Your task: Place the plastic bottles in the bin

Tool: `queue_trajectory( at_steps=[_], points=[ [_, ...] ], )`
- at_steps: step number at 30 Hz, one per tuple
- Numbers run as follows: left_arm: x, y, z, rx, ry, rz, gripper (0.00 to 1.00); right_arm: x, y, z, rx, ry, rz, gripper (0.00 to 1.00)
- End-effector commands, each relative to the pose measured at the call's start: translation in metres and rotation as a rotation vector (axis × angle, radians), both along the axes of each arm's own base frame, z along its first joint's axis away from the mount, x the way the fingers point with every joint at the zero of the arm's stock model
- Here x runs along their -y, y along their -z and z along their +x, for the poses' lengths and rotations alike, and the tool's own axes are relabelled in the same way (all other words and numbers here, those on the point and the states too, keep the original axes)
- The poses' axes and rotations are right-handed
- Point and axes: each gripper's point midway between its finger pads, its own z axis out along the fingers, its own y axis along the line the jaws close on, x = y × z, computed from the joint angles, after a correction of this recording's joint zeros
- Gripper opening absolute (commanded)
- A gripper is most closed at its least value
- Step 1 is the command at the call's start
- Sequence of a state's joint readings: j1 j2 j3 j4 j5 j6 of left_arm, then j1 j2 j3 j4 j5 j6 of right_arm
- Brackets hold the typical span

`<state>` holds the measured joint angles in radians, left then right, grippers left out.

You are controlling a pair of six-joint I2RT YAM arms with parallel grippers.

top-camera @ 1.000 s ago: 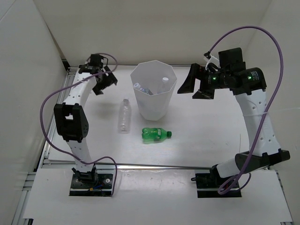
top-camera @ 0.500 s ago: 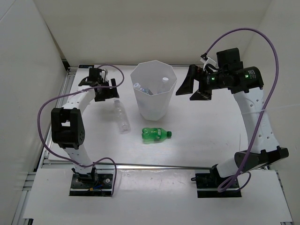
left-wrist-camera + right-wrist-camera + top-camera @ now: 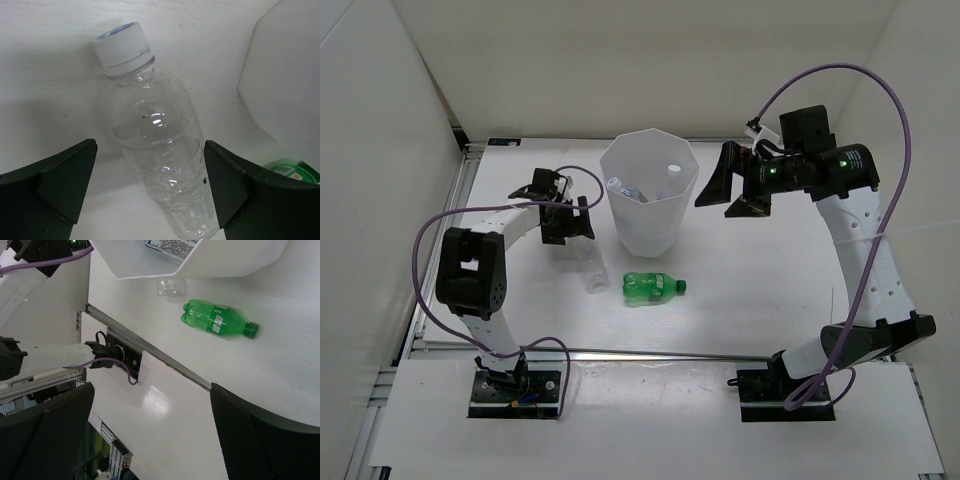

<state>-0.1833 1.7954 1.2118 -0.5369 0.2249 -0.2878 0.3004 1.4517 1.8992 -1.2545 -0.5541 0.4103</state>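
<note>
The clear plastic bottle should next be held by its ringed body below the bottle's shoulder [image 3: 167,154] in my left gripper. Then my left gripper can drop it into the bin [image 3: 290,75].
A clear plastic bottle [image 3: 155,145] with a white cap lies on the table, cap pointing away from the camera in the left wrist view. My left gripper [image 3: 149,146] is open and low over it, one finger on each side of its body. From above, the left gripper [image 3: 567,222] covers the bottle's [image 3: 590,272] upper half. A green soda bottle [image 3: 653,287] lies on its side in front of the bin [image 3: 650,228]. Two clear bottles [image 3: 620,187] rest inside the bin. My right gripper [image 3: 730,185] hangs open and empty in the air, right of the bin.
The bin's wall [image 3: 285,75] stands close to the right of my left fingers. The right wrist view looks down on the green bottle [image 3: 217,322], the bin's lower wall [image 3: 200,260] and the table's front rail [image 3: 165,362]. White walls enclose the table at the back and both sides.
My left gripper has swung from the back left corner toward the bin and come down over the clear bottle. The right gripper has drifted slightly left.
</note>
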Motion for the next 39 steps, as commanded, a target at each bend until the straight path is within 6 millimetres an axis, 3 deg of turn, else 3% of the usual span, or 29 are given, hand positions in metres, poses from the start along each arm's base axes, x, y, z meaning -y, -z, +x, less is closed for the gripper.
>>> queue_trajectory(
  at_steps=[1,5,8,9,10,14,16,19,23,28,31,32,34,35,37,38,39],
  points=[
    [0.011,-0.003,-0.001,0.010,0.003,-0.030,0.99,0.003,-0.007,-0.004,0.053,-0.011,0.009,1.00],
    [0.014,0.007,-0.006,-0.025,-0.006,-0.033,0.95,0.004,-0.003,-0.003,0.053,-0.010,-0.003,1.00],
    [0.019,0.011,-0.006,-0.045,-0.013,-0.055,0.86,0.005,-0.003,-0.005,0.053,-0.010,-0.003,1.00],
    [0.018,0.014,-0.007,-0.054,-0.013,-0.054,0.77,0.005,0.000,-0.006,0.043,-0.010,-0.006,1.00],
    [0.020,0.014,-0.007,-0.060,-0.019,-0.066,0.74,0.005,0.000,-0.006,0.043,-0.010,-0.006,1.00],
    [0.021,0.013,-0.007,-0.064,-0.028,-0.070,0.74,0.006,0.001,-0.008,0.041,-0.010,-0.007,1.00],
    [0.020,0.016,-0.011,-0.077,-0.037,-0.072,0.69,0.007,0.002,-0.007,0.043,-0.004,-0.013,1.00],
    [0.015,0.004,-0.006,-0.041,-0.052,-0.072,0.64,0.007,0.002,-0.007,0.043,-0.004,-0.013,1.00],
    [-0.009,-0.021,0.008,0.028,-0.114,-0.086,0.62,0.007,0.005,-0.007,0.034,-0.004,-0.016,1.00],
    [-0.060,-0.069,0.029,0.150,-0.260,-0.096,0.60,0.006,0.006,-0.004,0.034,-0.004,-0.016,1.00],
    [-0.075,-0.108,0.048,0.241,-0.315,-0.135,0.59,0.005,0.002,-0.004,0.043,-0.010,-0.006,1.00],
    [-0.080,-0.136,0.059,0.303,-0.317,-0.148,0.59,0.005,0.002,-0.004,0.043,-0.010,-0.006,1.00],
    [-0.078,-0.168,0.071,0.366,-0.328,-0.182,0.59,0.005,0.002,-0.004,0.043,-0.010,-0.006,1.00],
    [-0.076,-0.204,0.082,0.445,-0.318,-0.208,0.59,0.005,0.002,-0.004,0.043,-0.010,-0.006,1.00],
    [-0.074,-0.242,0.094,0.521,-0.318,-0.241,0.59,0.004,0.005,-0.006,0.029,-0.016,-0.003,1.00],
    [-0.071,-0.252,0.102,0.535,-0.310,-0.266,0.59,0.004,0.005,-0.006,0.029,-0.016,-0.003,1.00],
    [-0.071,-0.295,0.110,0.627,-0.305,-0.286,0.59,0.004,0.005,-0.006,0.029,-0.016,-0.003,1.00]
  ],
)
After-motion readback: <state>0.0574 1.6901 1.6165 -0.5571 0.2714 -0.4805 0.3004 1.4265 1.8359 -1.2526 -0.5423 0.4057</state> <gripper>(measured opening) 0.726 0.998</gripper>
